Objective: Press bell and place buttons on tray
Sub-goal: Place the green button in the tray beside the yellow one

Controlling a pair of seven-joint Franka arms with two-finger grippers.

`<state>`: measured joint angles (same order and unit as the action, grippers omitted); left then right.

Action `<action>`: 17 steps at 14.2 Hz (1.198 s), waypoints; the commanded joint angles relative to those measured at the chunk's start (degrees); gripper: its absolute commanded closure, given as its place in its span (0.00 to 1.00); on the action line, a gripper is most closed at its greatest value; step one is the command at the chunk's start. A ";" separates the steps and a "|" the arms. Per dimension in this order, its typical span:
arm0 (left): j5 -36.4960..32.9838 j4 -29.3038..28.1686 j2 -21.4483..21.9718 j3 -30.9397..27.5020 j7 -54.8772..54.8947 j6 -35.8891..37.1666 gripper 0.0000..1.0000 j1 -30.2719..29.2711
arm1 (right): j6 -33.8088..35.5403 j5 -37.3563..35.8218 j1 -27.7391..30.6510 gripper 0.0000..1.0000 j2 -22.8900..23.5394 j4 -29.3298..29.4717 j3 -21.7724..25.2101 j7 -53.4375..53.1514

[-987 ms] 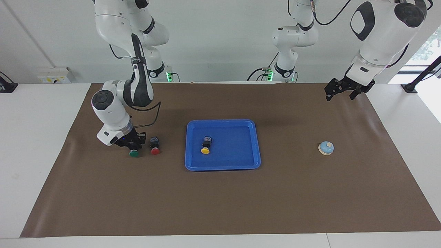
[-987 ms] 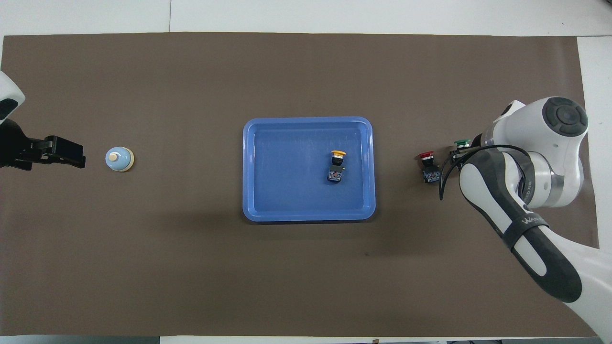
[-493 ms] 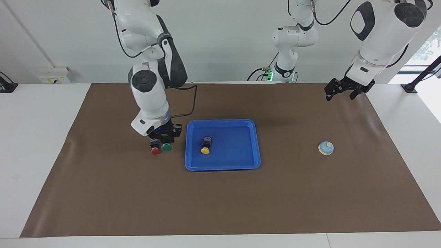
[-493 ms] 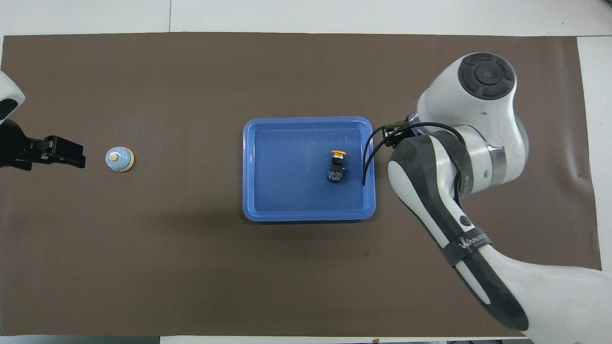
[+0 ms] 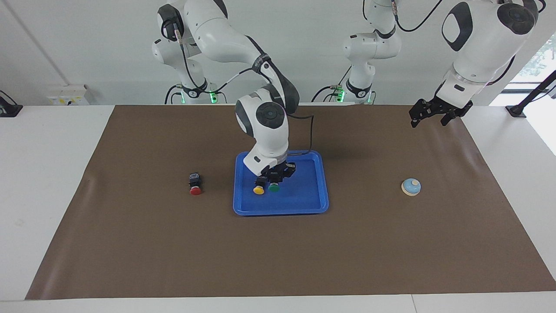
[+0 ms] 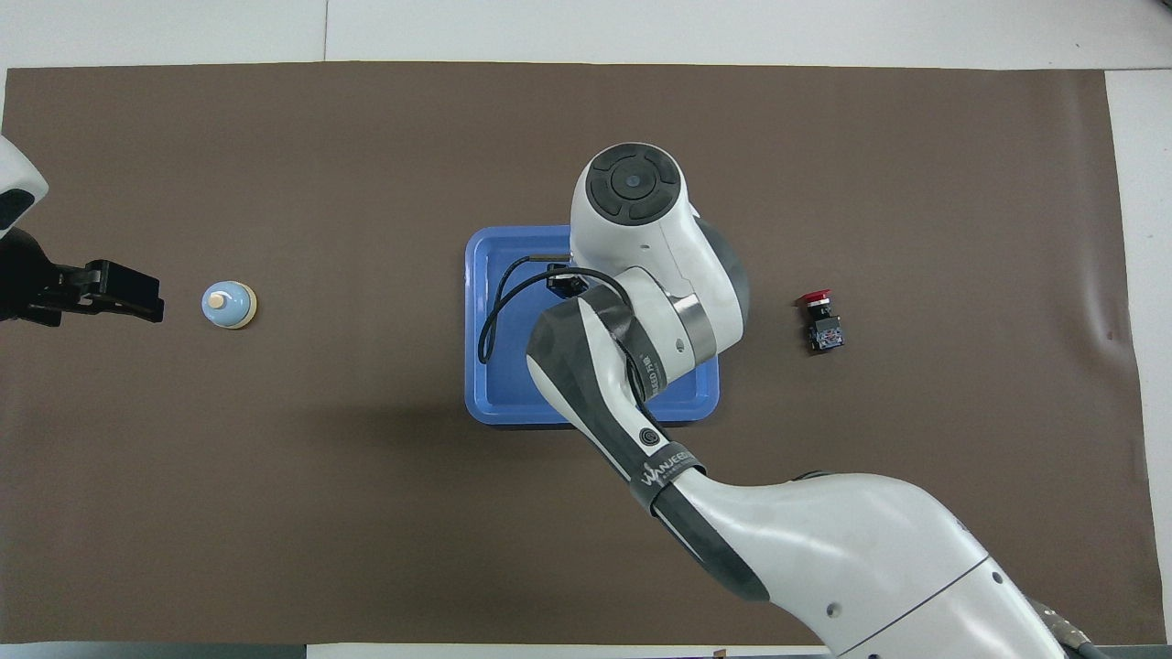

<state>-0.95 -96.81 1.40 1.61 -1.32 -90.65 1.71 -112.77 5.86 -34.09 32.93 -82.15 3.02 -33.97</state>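
My right gripper hangs high above the blue tray's bottom in the overhead view, so it lowers before opening.
My right gripper (image 5: 274, 179) hangs low over the blue tray (image 5: 304, 204), shut on the black body of the green button (image 5: 273, 188). The yellow button (image 5: 259, 189) lies in the tray right beside the green one. On the mat, toward the right arm's end, lies the red button (image 5: 195, 189) (image 6: 821, 320). In the overhead view the right arm hides the green and yellow buttons and much of the tray (image 6: 485, 366). The light blue bell (image 5: 411, 187) (image 6: 228, 305) stands on the mat toward the left arm's end. My left gripper (image 5: 429, 117) (image 6: 137, 300) waits open, raised over the middle of its end of the mat.
A brown mat (image 5: 278, 261) covers the table's middle, with white table top (image 5: 43, 195) at both ends. The right arm's forearm (image 6: 641, 430) stretches across the mat to the tray.
My right gripper has carried the green button from beside the red button across to above the tray, next to the yellow button. The left arm has not moved.
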 commanded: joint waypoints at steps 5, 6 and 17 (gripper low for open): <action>0.25 0.13 0.18 0.32 -0.08 0.47 0.00 -0.57 | -7.10 2.49 -3.62 0.88 2.23 -2.39 0.06 -4.61; 0.25 0.22 0.18 0.32 -0.08 0.47 0.00 -0.57 | -7.02 2.49 -3.62 0.85 2.06 -3.19 0.06 -4.70; 0.25 0.13 0.18 0.32 -0.08 0.47 0.00 -0.57 | -6.41 2.49 -1.95 0.53 1.18 -6.10 0.06 -4.79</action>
<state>-0.95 -96.81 1.40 1.61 -1.32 -90.65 1.71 -118.41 7.55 -36.68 35.59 -86.12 3.48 -38.15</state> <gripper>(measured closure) 0.000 0.568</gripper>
